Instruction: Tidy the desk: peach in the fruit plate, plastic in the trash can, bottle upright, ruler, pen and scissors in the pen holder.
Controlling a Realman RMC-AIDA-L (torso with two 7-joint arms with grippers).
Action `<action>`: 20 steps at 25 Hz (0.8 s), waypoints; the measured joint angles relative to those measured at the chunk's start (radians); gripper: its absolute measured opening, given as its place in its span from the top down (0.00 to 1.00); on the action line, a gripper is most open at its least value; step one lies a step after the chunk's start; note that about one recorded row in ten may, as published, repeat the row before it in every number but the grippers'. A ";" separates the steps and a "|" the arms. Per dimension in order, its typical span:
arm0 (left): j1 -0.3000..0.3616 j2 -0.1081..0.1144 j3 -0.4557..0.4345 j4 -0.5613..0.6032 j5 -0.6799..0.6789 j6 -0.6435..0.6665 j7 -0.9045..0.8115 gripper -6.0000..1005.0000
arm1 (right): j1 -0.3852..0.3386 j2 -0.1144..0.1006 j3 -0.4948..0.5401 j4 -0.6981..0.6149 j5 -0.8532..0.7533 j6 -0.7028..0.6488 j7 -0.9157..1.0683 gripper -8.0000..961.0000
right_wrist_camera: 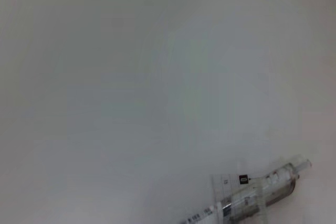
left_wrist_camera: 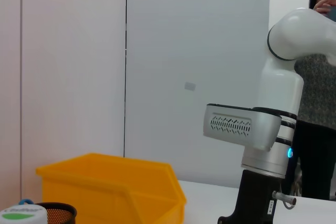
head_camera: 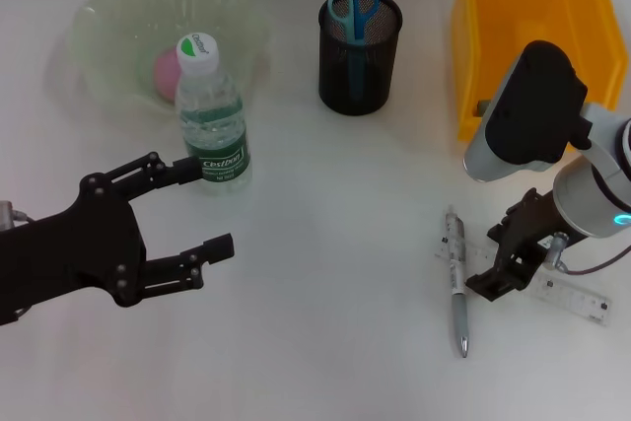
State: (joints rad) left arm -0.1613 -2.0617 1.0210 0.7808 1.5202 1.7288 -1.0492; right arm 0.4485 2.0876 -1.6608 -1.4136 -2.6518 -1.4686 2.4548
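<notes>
My right gripper's fingers are low around the clear ruler (head_camera: 577, 295) beside the pen (head_camera: 456, 278), so closing now would catch the ruler.
The bottle (head_camera: 211, 115) stands upright in front of the green fruit plate (head_camera: 108, 7), and its cap (left_wrist_camera: 21, 214) shows in the left wrist view. A pink peach (head_camera: 165, 71) lies in that plate. My left gripper (head_camera: 209, 206) is open just in front of the bottle, one fingertip (head_camera: 189, 168) beside the label, with nothing between the fingers. Blue-handled scissors (head_camera: 353, 7) stand in the black mesh pen holder (head_camera: 360, 46). The pen (head_camera: 456, 278) (right_wrist_camera: 262, 192) lies on the table across one end of the clear ruler (head_camera: 577, 295) (right_wrist_camera: 226, 184). My right gripper (head_camera: 503, 263) is low over the ruler. Plastic is in view.
The yellow bin (head_camera: 532, 36) (left_wrist_camera: 105, 187) stands at the back right, behind my right arm (left_wrist_camera: 262, 156). A person (left_wrist_camera: 320, 103) stands beyond the table on that side. White table (head_camera: 335, 244) lies between the two grippers.
</notes>
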 joint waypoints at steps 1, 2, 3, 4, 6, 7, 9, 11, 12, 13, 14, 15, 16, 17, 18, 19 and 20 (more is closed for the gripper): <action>0.000 0.000 0.000 0.000 0.000 0.000 0.000 0.16 | 0.002 0.000 0.003 0.008 0.007 0.001 0.001 0.27; 0.000 0.000 0.000 0.000 0.000 0.000 0.000 0.16 | 0.002 0.000 0.003 0.008 0.007 0.001 0.001 0.27; 0.000 0.000 0.000 0.000 0.000 0.000 0.000 0.16 | 0.004 0.000 0.005 0.012 0.014 0.001 0.001 0.27; 0.000 0.000 0.000 0.000 0.000 0.000 0.000 0.16 | 0.005 0.000 0.008 0.015 0.019 0.001 0.001 0.31; -0.002 0.000 -0.001 0.000 0.000 0.000 0.000 0.16 | 0.010 0.000 0.010 0.027 0.027 0.006 0.001 0.36; -0.002 0.000 -0.001 0.000 0.000 0.000 0.000 0.16 | 0.010 0.000 0.010 0.027 0.027 0.006 0.001 0.37; -0.003 0.000 -0.001 0.000 0.000 0.000 0.000 0.16 | 0.012 0.000 0.009 0.033 0.028 0.010 0.001 0.41; -0.003 0.000 -0.001 0.000 0.000 0.000 0.000 0.16 | 0.014 -0.001 0.006 0.035 0.027 0.012 0.002 0.44; -0.004 0.000 -0.001 0.000 0.000 0.000 0.000 0.16 | 0.014 -0.001 0.005 0.035 0.027 0.013 0.002 0.44; -0.004 0.000 -0.001 0.000 0.000 0.000 0.000 0.16 | 0.014 -0.001 0.005 0.036 0.028 0.013 0.002 0.45; -0.004 0.000 -0.001 0.000 0.000 0.000 0.000 0.16 | 0.014 -0.001 0.006 0.036 0.028 0.013 0.002 0.45; -0.004 0.000 -0.001 0.000 0.000 0.000 0.000 0.16 | 0.014 -0.001 0.008 0.036 0.028 0.013 0.003 0.45; -0.004 0.000 -0.001 0.000 0.000 0.000 0.000 0.16 | 0.014 -0.001 0.010 0.036 0.028 0.013 0.007 0.45; -0.004 0.000 -0.001 0.000 0.000 0.000 0.000 0.16 | 0.014 -0.001 0.010 0.036 0.028 0.013 0.007 0.45; -0.004 0.000 -0.001 0.000 0.000 0.000 0.000 0.16 | 0.013 -0.002 0.010 0.036 0.028 0.012 0.010 0.45; -0.004 0.000 -0.001 0.000 0.000 0.000 0.000 0.16 | 0.013 -0.002 0.010 0.036 0.027 0.012 0.012 0.45; -0.004 0.000 -0.001 0.000 0.000 0.000 0.000 0.16 | 0.013 -0.002 0.010 0.036 0.026 0.011 0.014 0.45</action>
State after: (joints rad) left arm -0.1657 -2.0617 1.0200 0.7808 1.5202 1.7288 -1.0492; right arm 0.4617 2.0853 -1.6506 -1.3772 -2.6256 -1.4572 2.4690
